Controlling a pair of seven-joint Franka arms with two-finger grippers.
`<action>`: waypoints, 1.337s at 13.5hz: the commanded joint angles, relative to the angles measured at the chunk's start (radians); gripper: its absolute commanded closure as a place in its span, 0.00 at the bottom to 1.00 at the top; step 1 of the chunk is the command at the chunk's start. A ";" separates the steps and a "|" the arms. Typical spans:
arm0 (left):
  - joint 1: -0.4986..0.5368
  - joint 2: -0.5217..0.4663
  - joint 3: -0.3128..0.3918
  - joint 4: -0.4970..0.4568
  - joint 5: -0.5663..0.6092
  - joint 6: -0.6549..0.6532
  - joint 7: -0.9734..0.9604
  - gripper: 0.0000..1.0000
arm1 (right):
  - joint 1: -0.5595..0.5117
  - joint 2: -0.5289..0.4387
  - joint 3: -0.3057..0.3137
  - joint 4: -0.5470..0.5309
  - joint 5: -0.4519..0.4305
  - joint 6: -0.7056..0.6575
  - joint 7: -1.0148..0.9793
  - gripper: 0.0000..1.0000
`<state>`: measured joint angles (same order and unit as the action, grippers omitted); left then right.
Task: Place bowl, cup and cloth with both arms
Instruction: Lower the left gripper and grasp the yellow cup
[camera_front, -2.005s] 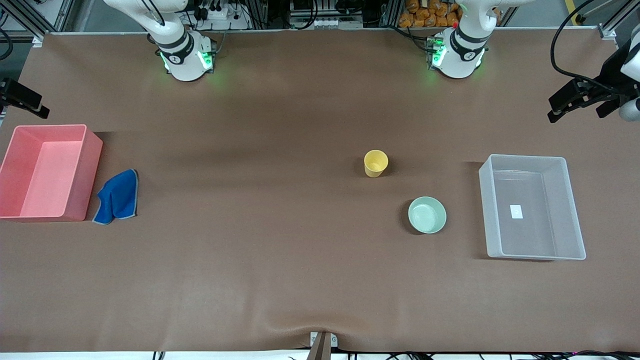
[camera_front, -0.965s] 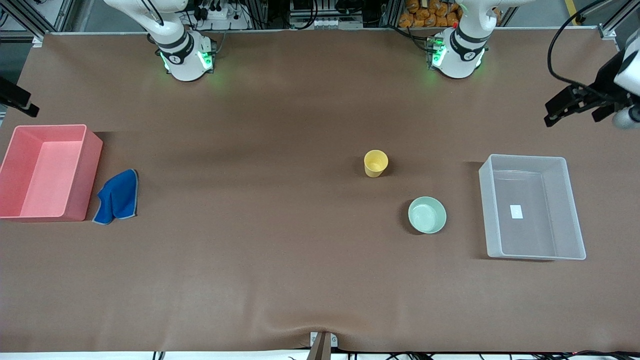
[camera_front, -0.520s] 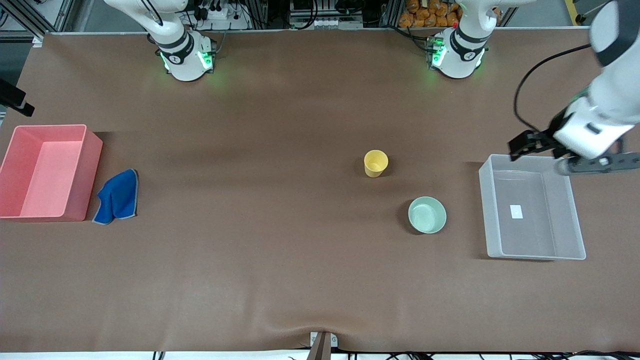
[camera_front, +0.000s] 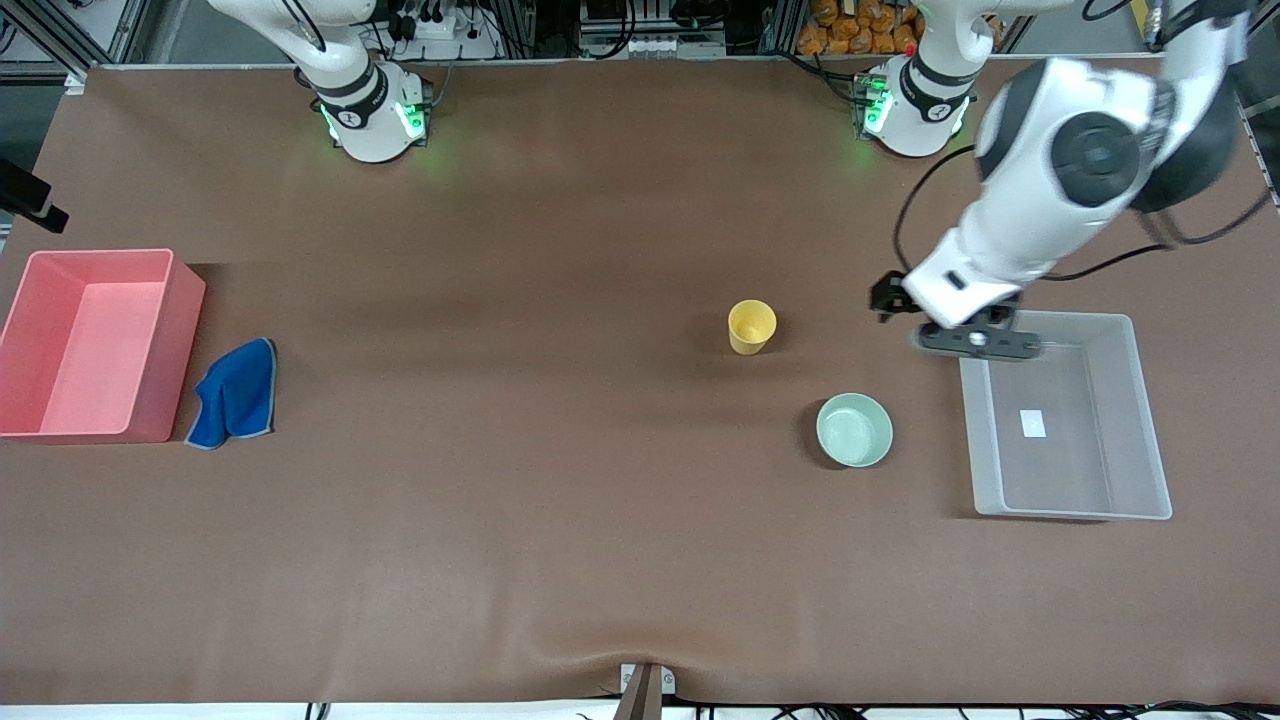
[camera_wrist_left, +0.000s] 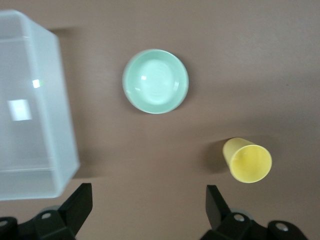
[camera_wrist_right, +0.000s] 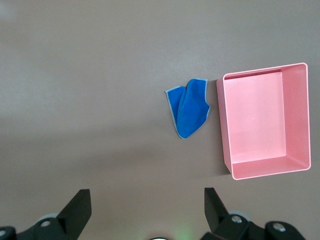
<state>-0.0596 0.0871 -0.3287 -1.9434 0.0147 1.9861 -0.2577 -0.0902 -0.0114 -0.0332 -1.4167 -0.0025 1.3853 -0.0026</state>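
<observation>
My left gripper grabs the yellow cup by its rim (camera_front: 752, 302) next, to place it in the clear plastic bin.
The pale mint green bowl (camera_front: 854, 429) sits on the brown table beside the clear bin, and the yellow cup (camera_front: 751, 326) stands upright a little farther from the front camera. Both show in the left wrist view, bowl (camera_wrist_left: 155, 81) and cup (camera_wrist_left: 247, 160). My left gripper (camera_front: 930, 320) is open and empty, in the air over the table by the clear bin's corner (camera_wrist_left: 147, 200). The blue cloth (camera_front: 235, 394) lies crumpled beside the pink bin, also in the right wrist view (camera_wrist_right: 189, 107). My right gripper (camera_wrist_right: 145, 202) is open and empty, high up, barely showing at the front view's edge (camera_front: 30, 200).
A clear plastic bin (camera_front: 1150, 420), holding only a white label, stands at the left arm's end; it shows in the left wrist view (camera_wrist_left: 60, 125). A pink bin (camera_front: 180, 340) stands at the right arm's end, also in the right wrist view (camera_wrist_right: 225, 130).
The left arm has swung in from the table's end to over the clear bin's corner, toward the cup and bowl. The right gripper has drifted slightly outward. Bowl, cup and cloth have not moved.
</observation>
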 joint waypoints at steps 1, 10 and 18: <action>0.004 -0.023 -0.073 -0.161 -0.018 0.172 -0.098 0.00 | -0.019 0.008 0.007 0.024 -0.011 -0.014 -0.005 0.00; -0.046 0.198 -0.136 -0.186 -0.013 0.356 -0.207 0.12 | -0.026 0.005 0.007 0.028 -0.014 -0.014 0.001 0.00; -0.078 0.304 -0.136 -0.183 0.001 0.398 -0.259 0.73 | -0.026 0.005 0.009 0.039 -0.010 -0.012 0.006 0.00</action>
<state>-0.1338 0.3666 -0.4638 -2.1353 0.0113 2.3636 -0.5002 -0.1047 -0.0114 -0.0346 -1.3991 -0.0052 1.3853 -0.0027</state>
